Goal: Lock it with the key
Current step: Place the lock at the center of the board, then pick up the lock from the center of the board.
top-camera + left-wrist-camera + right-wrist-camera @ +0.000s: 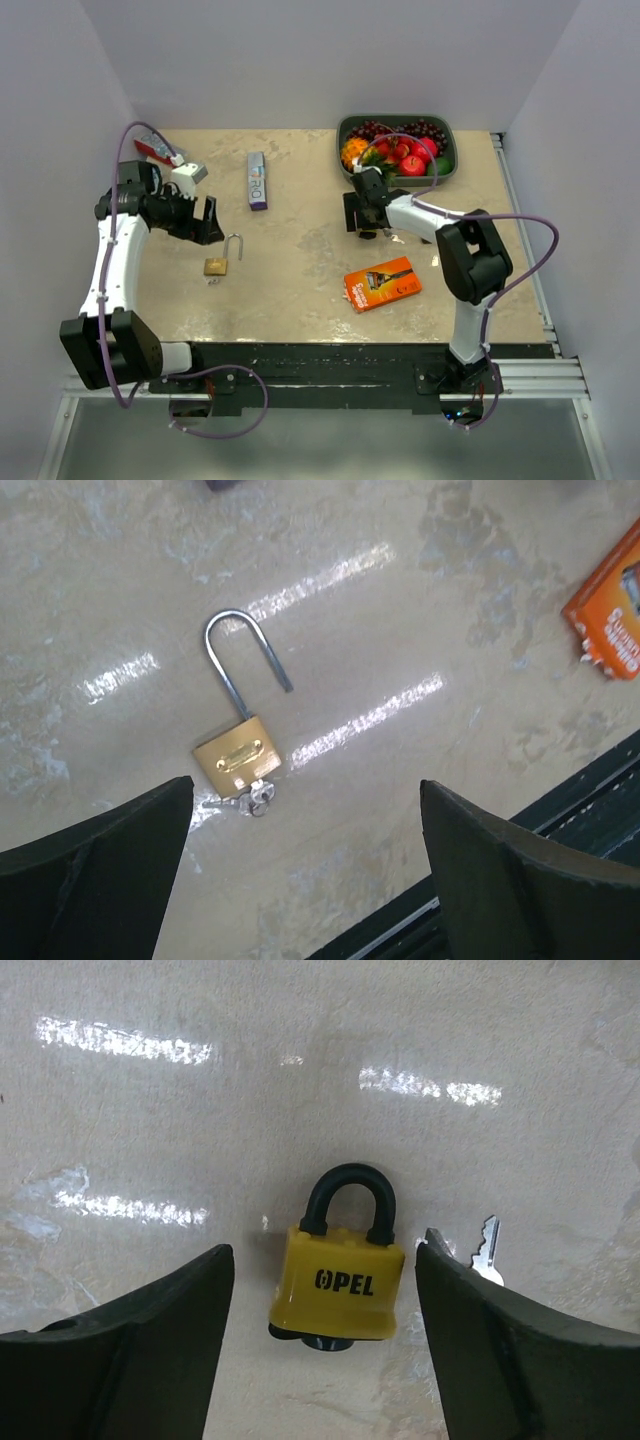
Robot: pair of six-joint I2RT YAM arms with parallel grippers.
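Note:
The left gripper grabs the brass padlock [237, 757] by its body's side edges next, which leaves the open shackle and the padlock's broad sides free to hand over for locking.
A brass padlock [237, 757] lies flat on the table with its steel shackle [240, 650] swung open and a small bunch of keys [258, 798] at its bottom. It also shows in the top view [217, 265]. My left gripper [306, 782] is open and empty, above and just beside it [205, 222]. A yellow OPEL padlock [335, 1290] with a shut black shackle lies between the fingers of my open right gripper [325, 1250], not gripped. A silver key [487, 1255] lies right of it, partly behind the right finger [500, 1350]. In the top view the right gripper [362, 220] hides this padlock.
An orange box [382, 284] lies near the front, right of centre. A dark tray of fruit [445, 125] stands at the back right. A purple box [257, 180] and a red-and-white item [155, 148] lie at the back left.

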